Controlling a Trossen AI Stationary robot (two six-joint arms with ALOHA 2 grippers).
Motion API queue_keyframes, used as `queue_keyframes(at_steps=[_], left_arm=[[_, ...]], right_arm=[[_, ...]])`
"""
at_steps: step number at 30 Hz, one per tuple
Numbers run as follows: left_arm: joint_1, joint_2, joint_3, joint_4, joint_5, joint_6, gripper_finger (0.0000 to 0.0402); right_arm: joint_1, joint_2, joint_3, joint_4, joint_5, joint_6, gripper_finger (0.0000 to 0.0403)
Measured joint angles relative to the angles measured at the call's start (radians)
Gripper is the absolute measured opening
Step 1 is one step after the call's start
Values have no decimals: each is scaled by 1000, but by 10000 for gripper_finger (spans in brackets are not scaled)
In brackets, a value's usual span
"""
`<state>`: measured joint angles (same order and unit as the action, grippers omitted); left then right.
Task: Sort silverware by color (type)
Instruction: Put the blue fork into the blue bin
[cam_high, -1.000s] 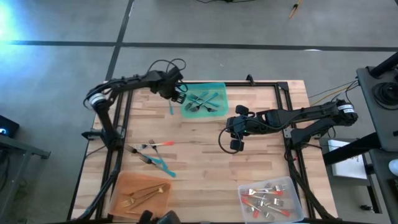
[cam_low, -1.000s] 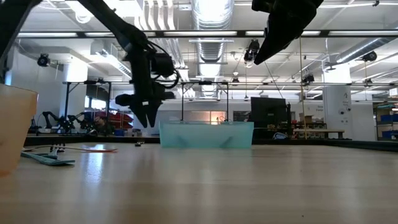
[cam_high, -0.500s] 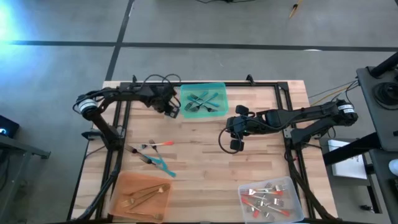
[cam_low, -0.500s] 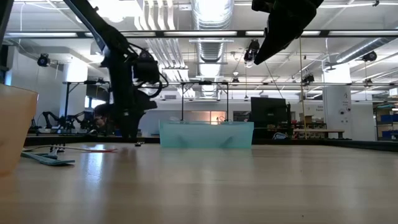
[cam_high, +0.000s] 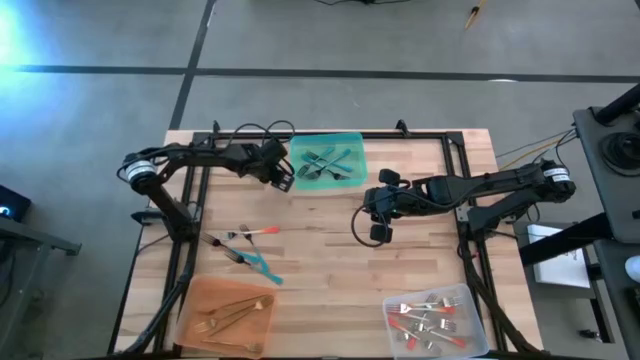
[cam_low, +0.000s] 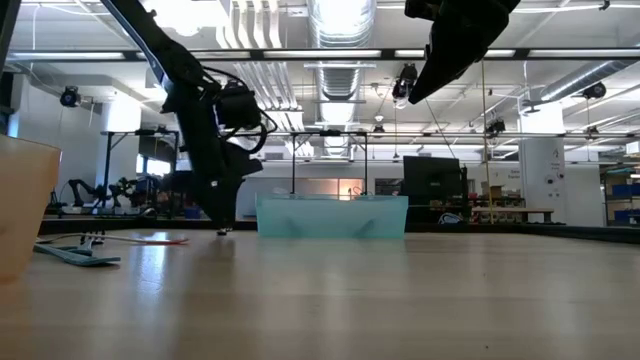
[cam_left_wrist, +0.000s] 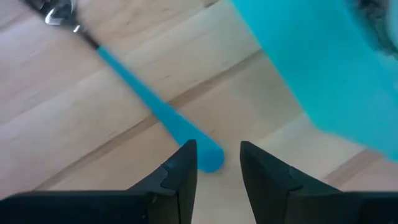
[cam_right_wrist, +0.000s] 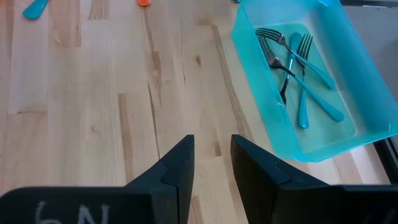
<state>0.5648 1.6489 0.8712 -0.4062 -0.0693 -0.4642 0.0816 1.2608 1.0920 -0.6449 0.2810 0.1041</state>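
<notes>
The teal-handled utensil needs to be sorted into the teal tray (cam_left_wrist: 323, 74), so my left gripper should next grab it by its handle's rounded end (cam_left_wrist: 208, 153).
A teal-handled utensil (cam_left_wrist: 140, 96) lies flat on the table just left of the teal tray (cam_high: 352, 140), which holds several teal-handled forks (cam_right_wrist: 298, 68). My left gripper (cam_high: 283, 180) is open and down at the table top (cam_low: 221, 228). In the left wrist view its fingers (cam_left_wrist: 217, 163) stand on either side of the handle's free end (cam_left_wrist: 210, 159). My right gripper (cam_high: 378, 234) hovers open and empty above the table's middle, right of the tray. Coral-handled and teal-handled forks (cam_high: 250, 250) lie loose at the left. My left gripper points down over the teal handle's free end (cam_left_wrist: 205, 154), one finger (cam_left_wrist: 183, 165) right beside it. I cannot tell whether it touches the handle, which lies flat on the table.
An orange tray (cam_high: 195, 295) with gold utensils stands at the near left. A clear tray (cam_high: 470, 300) with coral-handled forks stands at the near right. Bare wood lies between the two trays and around my right gripper.
My left gripper has come down from beside the teal tray's left edge to the table top. It has also moved toward the table's near edge, to the teal-handled utensil. The utensil has stayed on the table.
</notes>
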Motion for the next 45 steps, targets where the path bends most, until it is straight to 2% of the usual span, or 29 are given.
queue_keyframes(at_steps=[5, 16, 20, 25, 32, 37, 41, 45], left_arm=[[1, 8, -5, -5, -26, -46, 105], [-1, 116, 13, 3, -58, -108, 103], [-1, 125, 15, -4, -78, -133, 75], [0, 124, 15, -3, -75, -169, 11], [-4, 124, 15, -34, -62, -179, 2], [-56, 117, 19, -150, -80, -198, 1], [-149, 93, 17, -282, -85, -233, 0], [-274, 60, 21, -419, -8, -282, 1]], right_arm=[[0, 0, 0, 0, 0, 0, 96], [0, 0, 0, 0, 0, 0, 96], [0, 0, 0, 0, 0, 0, 96], [0, 0, 0, 0, 0, 0, 96], [0, 0, 0, 0, 0, 0, 96], [0, 0, 0, 0, 0, 0, 96], [0, 0, 0, 0, 0, 0, 96], [0, 0, 0, 0, 0, 0, 96]])
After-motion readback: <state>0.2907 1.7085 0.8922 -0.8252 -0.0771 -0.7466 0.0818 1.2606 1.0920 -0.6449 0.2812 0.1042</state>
